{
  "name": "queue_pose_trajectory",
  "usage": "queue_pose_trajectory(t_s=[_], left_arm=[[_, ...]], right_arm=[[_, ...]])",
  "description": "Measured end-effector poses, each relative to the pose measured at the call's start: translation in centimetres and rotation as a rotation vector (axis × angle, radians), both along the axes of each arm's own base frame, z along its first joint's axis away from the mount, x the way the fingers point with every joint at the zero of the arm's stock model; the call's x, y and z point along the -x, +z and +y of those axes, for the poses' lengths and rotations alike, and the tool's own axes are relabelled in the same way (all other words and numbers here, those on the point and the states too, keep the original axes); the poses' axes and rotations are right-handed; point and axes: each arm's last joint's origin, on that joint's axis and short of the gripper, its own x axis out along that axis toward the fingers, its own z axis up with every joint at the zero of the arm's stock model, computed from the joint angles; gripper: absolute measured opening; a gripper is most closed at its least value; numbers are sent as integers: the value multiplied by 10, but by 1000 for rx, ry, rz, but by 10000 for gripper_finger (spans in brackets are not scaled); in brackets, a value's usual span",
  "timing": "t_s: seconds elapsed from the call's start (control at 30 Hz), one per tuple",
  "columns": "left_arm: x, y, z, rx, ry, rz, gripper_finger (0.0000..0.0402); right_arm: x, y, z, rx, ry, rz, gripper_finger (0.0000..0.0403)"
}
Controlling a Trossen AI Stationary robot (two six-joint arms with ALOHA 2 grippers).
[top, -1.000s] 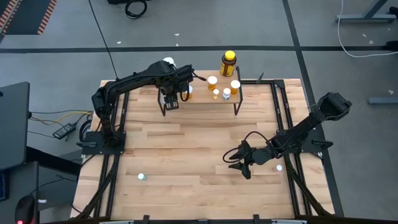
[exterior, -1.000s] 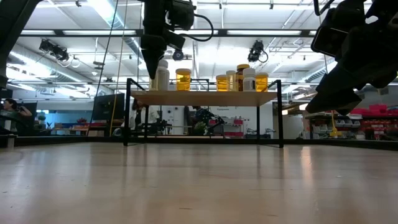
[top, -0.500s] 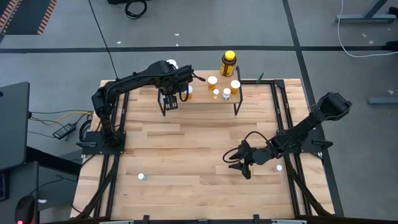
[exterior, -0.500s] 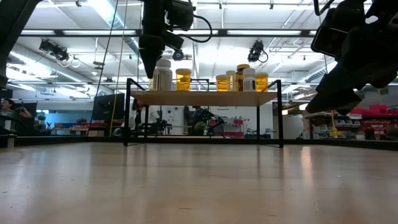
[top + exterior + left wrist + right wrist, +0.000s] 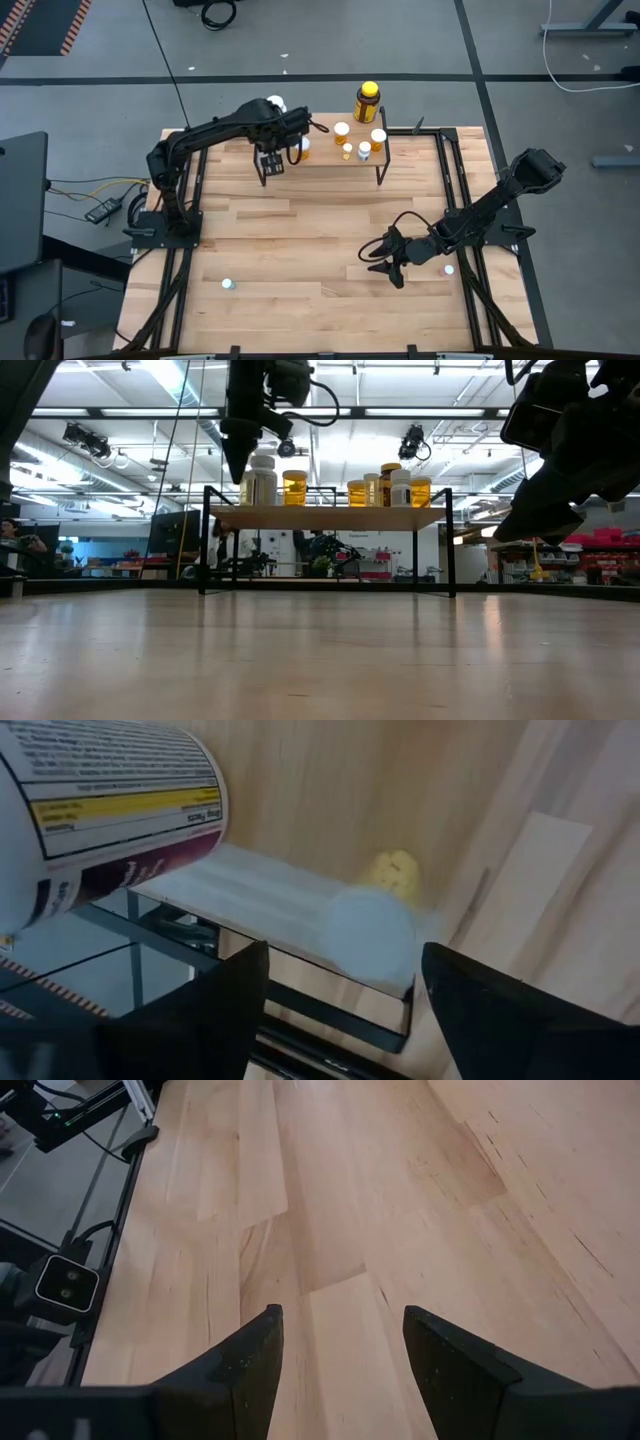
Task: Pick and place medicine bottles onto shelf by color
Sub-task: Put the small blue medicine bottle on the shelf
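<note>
I should next grab the small blue bottle's body below its cap with my left gripper, to get it onto the shelf (image 5: 330, 160).
The shelf (image 5: 330, 160) stands on black legs at the table's far middle. On it stand a large white bottle (image 5: 262, 480), an orange bottle (image 5: 294, 487) beside it, and several orange and white bottles (image 5: 390, 488) toward its right end. My left gripper (image 5: 236, 458) hangs open above the shelf's left end, just left of the white bottle (image 5: 100, 790); a small white-capped bottle stands between its fingertips. My right gripper (image 5: 385, 262) rests open low over the table's near right, its fingers (image 5: 262, 1355) bare.
A small white bottle (image 5: 228, 284) stands on the table at the near left. Another (image 5: 449, 269) sits beside the right arm. A tall amber bottle with a yellow cap (image 5: 367, 100) stands at the shelf's far side. Bare wood lies between the shelf and the near edge.
My left gripper has tipped a little, and its fingertips have swung away from the white bottle toward the shelf's left end. The white bottle, partly hidden behind the fingers a second ago, now stands free and upright on the shelf.
</note>
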Motion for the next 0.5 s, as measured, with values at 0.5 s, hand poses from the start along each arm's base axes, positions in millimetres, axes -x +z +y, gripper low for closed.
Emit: queue_pose_trajectory(t_s=[0.5], left_arm=[[24, 26, -13, -37, 104, -37, 279]], right_arm=[[0, 0, 0, -2, 1, -2, 213]])
